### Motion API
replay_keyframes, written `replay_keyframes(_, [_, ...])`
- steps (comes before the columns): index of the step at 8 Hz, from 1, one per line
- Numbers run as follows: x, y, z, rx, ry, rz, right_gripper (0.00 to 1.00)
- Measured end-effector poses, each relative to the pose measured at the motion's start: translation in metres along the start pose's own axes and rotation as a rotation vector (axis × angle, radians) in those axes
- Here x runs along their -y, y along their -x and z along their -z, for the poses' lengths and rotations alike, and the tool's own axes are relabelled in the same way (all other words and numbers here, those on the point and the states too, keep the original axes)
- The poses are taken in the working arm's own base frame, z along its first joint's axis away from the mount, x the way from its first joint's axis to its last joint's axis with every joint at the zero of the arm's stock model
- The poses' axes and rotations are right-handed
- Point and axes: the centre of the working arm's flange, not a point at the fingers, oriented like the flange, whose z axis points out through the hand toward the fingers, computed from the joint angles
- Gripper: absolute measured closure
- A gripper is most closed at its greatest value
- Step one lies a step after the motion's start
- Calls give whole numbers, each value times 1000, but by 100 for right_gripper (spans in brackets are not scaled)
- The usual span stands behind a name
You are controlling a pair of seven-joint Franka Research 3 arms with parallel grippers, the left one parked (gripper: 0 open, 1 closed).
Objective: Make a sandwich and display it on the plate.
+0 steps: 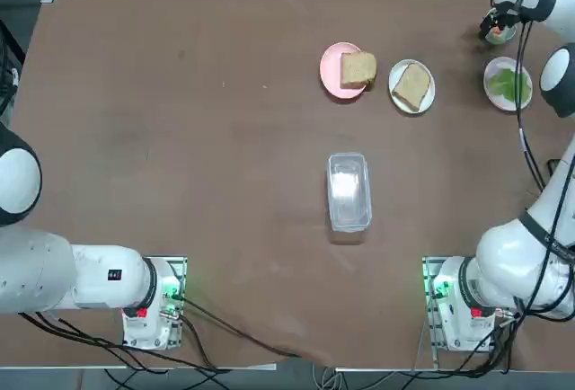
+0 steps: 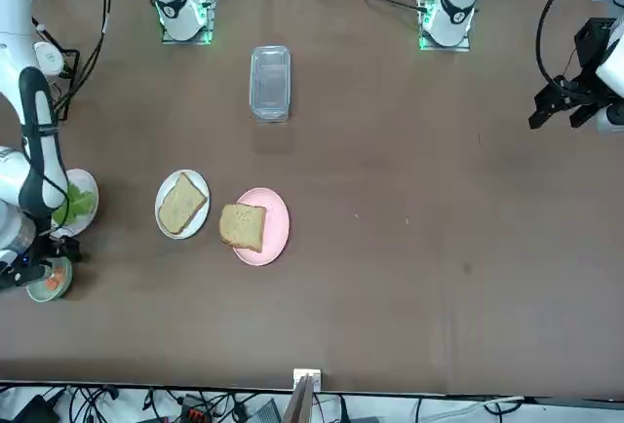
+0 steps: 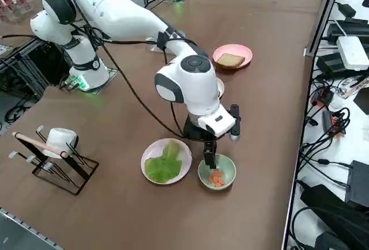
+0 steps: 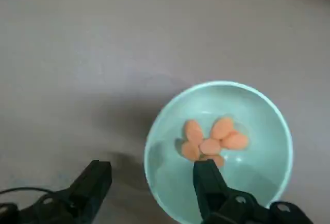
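Observation:
My right gripper picks up the wide bowl by its rim [image 4: 154, 182] next, since loose orange-red slices lie in the bottom of the bowl.
No stacked sandwich is in view; its parts lie apart. One toasted bread slice [image 1: 411, 84] lies on the small white plate [image 1: 429, 95]. A second slice [image 1: 358, 69] sits on a pink plate [image 1: 331, 71]. Green lettuce [image 3: 164, 163] rests on another white plate [image 3: 151, 151]. Orange-red slices [image 4: 211, 139] lie in a pale green bowl [image 4: 258, 115]. My right gripper [image 4: 153, 166] hangs open low over that bowl at the table's far right. One finger stands inside the bowl beside the slices, the other outside its rim. It holds nothing.
A clear plastic container [image 1: 349, 190] lies mid-table. A wire rack with a white mug [image 3: 57, 140] stands on the table near the right arm's base. Cables and devices [image 3: 346, 48] line the shelf past the table's far edge.

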Motion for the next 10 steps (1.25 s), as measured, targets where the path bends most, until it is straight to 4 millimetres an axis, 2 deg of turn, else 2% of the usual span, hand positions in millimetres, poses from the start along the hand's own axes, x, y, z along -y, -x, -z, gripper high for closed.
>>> replay_keyframes(1, [4,-4,-5,-1,-1,15,15])
replay_keyframes(4, [6,-7,-17,2,-2,27,76])
replay_keyframes(5, [1,-9,-11,-5,16,30,92])
replay_keyframes(8, [-2,-12,-2,-8,17,32,93])
replay_keyframes(10, [6,-26,29,1,-29,30,93])
